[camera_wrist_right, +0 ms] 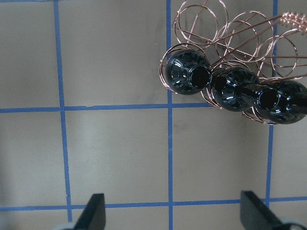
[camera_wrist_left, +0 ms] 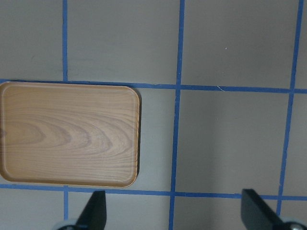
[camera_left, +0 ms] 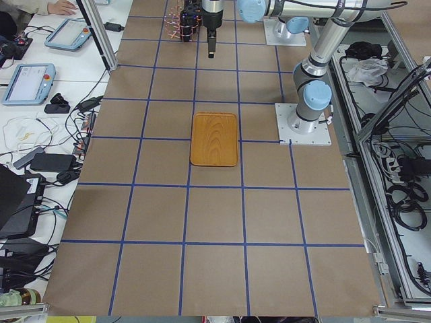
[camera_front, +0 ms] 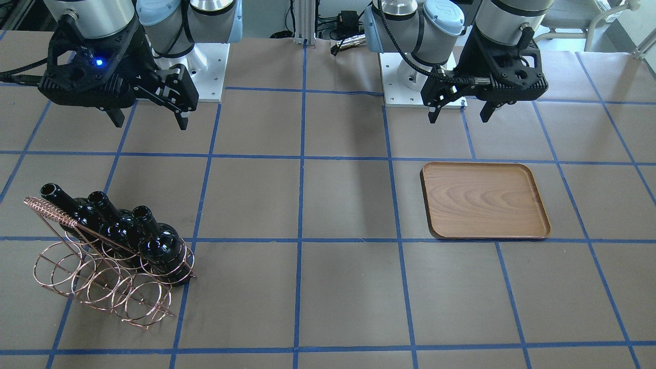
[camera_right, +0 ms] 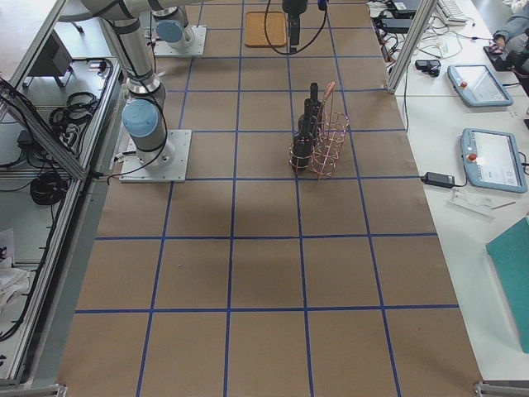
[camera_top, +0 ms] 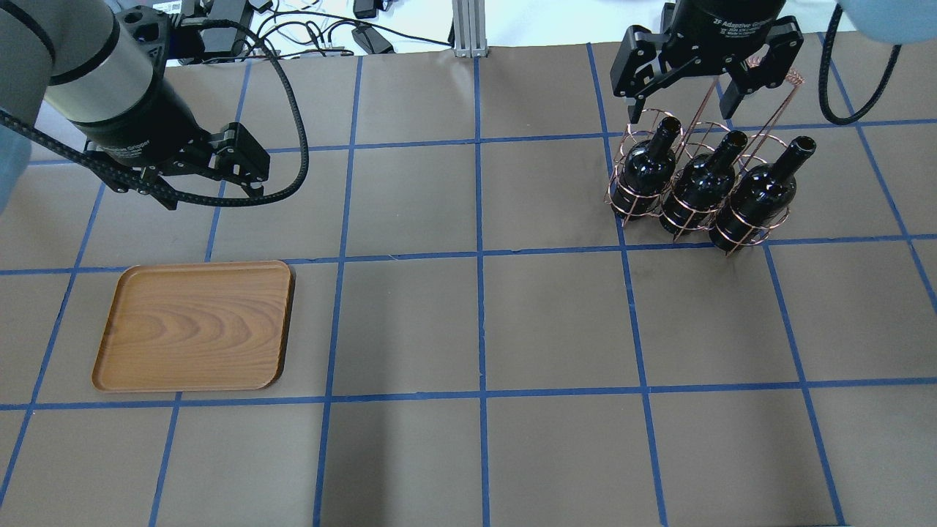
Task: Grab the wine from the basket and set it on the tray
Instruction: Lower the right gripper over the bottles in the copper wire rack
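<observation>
The wine needs to go from the copper wire basket to the wooden tray [camera_front: 486, 200], so my right gripper should next grab the middle bottle by its neck [camera_front: 104, 206].
Three black wine bottles [camera_top: 648, 165] [camera_top: 706, 179] [camera_top: 761, 190] stand tilted, necks up, in the copper wire basket [camera_front: 110, 287]. They also show in the right wrist view [camera_wrist_right: 192, 76] at the upper right. My right gripper [camera_front: 149, 122] is open and empty, high above the table and off to one side of the basket. The wooden tray [camera_top: 198, 326] lies flat with nothing on it; it also shows in the left wrist view [camera_wrist_left: 69, 134]. My left gripper [camera_front: 459, 115] is open and empty, hovering high beside the tray.
The table [camera_top: 476, 329] is brown with a grid of blue tape lines. Both arm bases [camera_front: 205, 66] stand on white plates at the robot's edge. Cables and tablets lie on side benches [camera_left: 40, 74] beyond the table.
</observation>
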`<state>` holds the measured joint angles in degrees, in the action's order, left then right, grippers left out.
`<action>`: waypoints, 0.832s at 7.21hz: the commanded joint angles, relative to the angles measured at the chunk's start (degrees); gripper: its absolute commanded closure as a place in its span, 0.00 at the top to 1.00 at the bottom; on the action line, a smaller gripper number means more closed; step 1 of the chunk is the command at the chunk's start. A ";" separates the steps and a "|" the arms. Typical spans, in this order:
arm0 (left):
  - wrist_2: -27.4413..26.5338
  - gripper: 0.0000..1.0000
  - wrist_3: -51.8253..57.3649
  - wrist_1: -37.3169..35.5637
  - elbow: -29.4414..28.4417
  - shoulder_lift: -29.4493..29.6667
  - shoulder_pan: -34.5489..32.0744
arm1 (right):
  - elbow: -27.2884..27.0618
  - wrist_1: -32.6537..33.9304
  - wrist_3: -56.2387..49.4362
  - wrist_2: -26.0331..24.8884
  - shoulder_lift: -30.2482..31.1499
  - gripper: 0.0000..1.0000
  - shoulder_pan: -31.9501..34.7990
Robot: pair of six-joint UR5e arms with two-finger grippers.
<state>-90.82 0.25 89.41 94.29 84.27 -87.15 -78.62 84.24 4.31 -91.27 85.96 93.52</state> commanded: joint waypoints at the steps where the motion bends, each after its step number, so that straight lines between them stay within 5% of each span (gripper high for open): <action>1: -0.06 1.00 0.19 0.33 0.11 -0.16 0.05 | -0.31 0.30 0.26 0.04 0.09 1.00 0.00; 4: -0.41 1.00 0.28 0.42 0.37 -0.16 -0.04 | -0.57 1.35 -0.53 -1.10 -0.61 0.99 -3.23; 6: -0.41 1.00 0.37 0.51 0.46 -0.25 0.05 | -9.75 10.44 -3.58 -0.75 -0.88 0.95 -11.92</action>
<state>-91.21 0.58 89.84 94.71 84.06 -87.13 -83.08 89.12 2.88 -92.27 85.04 86.20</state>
